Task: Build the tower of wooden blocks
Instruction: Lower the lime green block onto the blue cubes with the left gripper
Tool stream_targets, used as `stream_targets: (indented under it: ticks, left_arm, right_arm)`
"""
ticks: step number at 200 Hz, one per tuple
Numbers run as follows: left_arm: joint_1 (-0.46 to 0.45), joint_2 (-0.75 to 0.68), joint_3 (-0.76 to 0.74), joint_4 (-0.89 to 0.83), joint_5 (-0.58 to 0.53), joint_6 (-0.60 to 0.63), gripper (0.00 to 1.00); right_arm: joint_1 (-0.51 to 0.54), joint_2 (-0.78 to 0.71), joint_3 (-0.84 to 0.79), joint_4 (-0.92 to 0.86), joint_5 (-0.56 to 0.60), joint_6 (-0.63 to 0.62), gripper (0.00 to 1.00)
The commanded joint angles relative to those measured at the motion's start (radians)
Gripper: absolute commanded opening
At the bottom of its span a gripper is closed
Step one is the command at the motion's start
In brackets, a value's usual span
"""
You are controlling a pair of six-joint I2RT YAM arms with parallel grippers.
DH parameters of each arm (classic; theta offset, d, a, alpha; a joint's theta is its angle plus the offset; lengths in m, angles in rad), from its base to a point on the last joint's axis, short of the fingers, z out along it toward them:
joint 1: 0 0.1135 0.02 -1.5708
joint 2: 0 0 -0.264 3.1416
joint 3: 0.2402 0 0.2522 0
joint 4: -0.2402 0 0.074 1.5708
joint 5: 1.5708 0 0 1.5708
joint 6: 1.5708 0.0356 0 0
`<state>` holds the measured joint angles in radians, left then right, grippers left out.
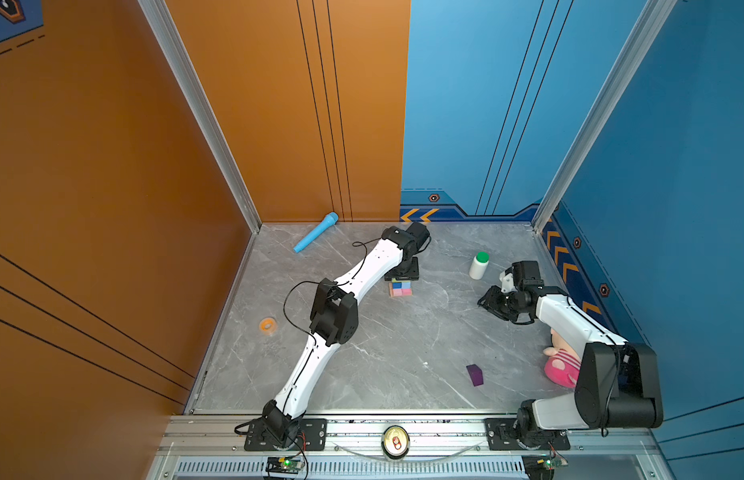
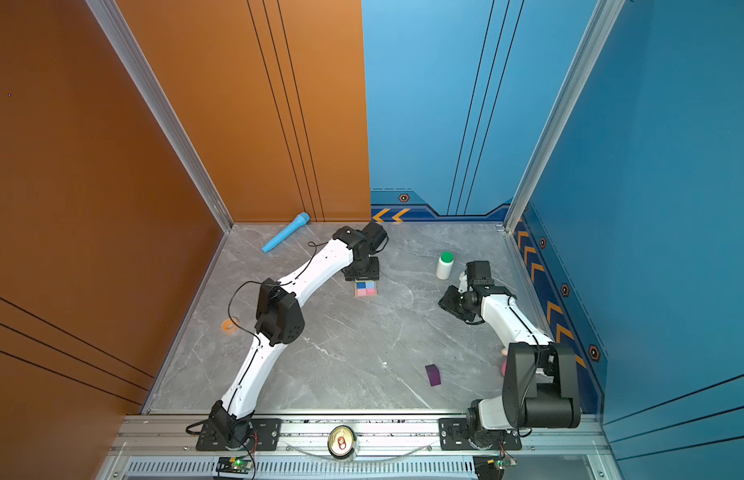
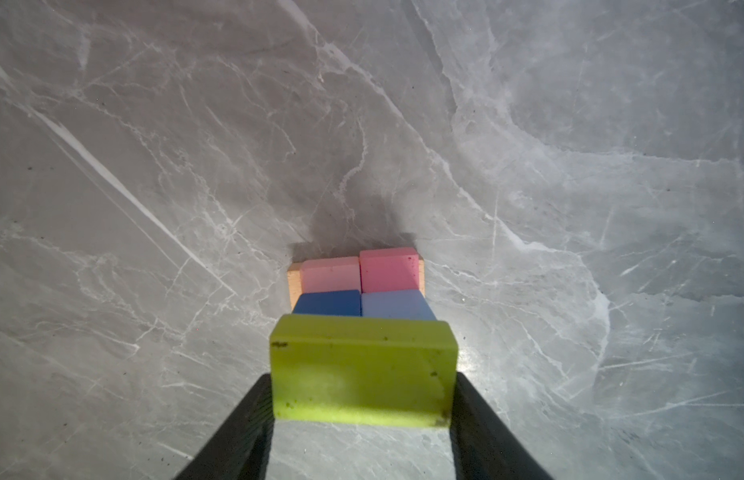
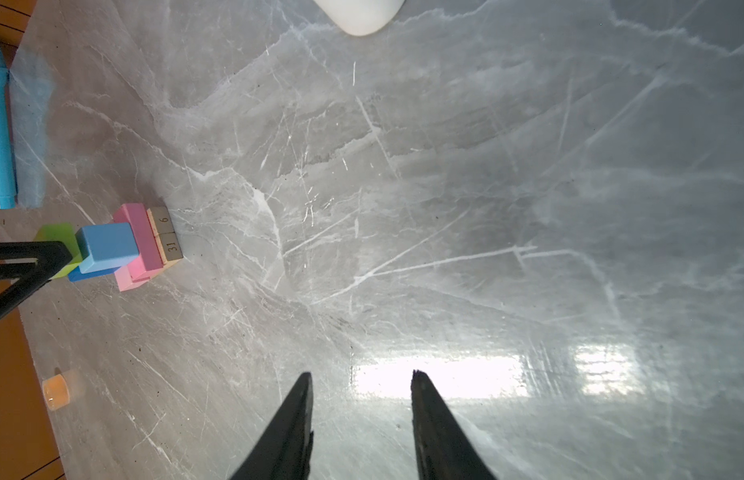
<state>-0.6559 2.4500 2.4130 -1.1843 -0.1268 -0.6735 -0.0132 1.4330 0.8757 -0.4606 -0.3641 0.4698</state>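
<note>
The lime-green bar [image 3: 362, 370] lies level across both blue cubes and would end on them, so it is now time to open my left gripper.
The tower [image 1: 400, 287] [image 2: 366, 288] stands at the back middle of the table. It has tan bars at the bottom, two pink bars [image 3: 359, 272] on them, and a dark-blue cube [image 3: 326, 302] beside a light-blue cube [image 3: 397, 305] on top. My left gripper [image 3: 364, 376] [image 1: 402, 271] is shut on the lime-green bar [image 3: 362, 370] [image 4: 56, 236], which it holds right at the blue cubes; I cannot tell whether they touch. The dark-purple block [image 1: 475, 375] [image 2: 432, 375] lies alone at the front right. My right gripper [image 4: 362, 374] [image 1: 492, 301] hangs open and empty at the right.
A light-blue toy microphone [image 1: 316, 232] lies at the back left. A white bottle with a green cap [image 1: 479, 266] stands near the right gripper. An orange tape roll [image 1: 268, 325] sits by the left wall, a pink plush toy [image 1: 563, 368] under the right arm, and a can [image 1: 396, 441] on the front rail.
</note>
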Motion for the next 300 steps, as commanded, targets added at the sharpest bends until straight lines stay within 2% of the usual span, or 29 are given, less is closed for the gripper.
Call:
stream_targets:
  ticks: [1, 148, 300]
  left_arm:
    - [-0.009, 0.021, 0.029, -0.028, 0.01, -0.005, 0.61]
    - [-0.01, 0.02, 0.031, -0.028, 0.009, -0.005, 0.76]
    - [-0.013, 0.001, 0.017, -0.028, 0.03, -0.026, 0.74]
  right_arm:
    - [-0.005, 0.009, -0.01, -0.001, -0.012, -0.014, 0.41]
    - [-0.007, 0.01, -0.012, 0.0, -0.013, -0.014, 0.41]
    - [-0.007, 0.012, -0.015, 0.007, -0.018, -0.013, 0.41]
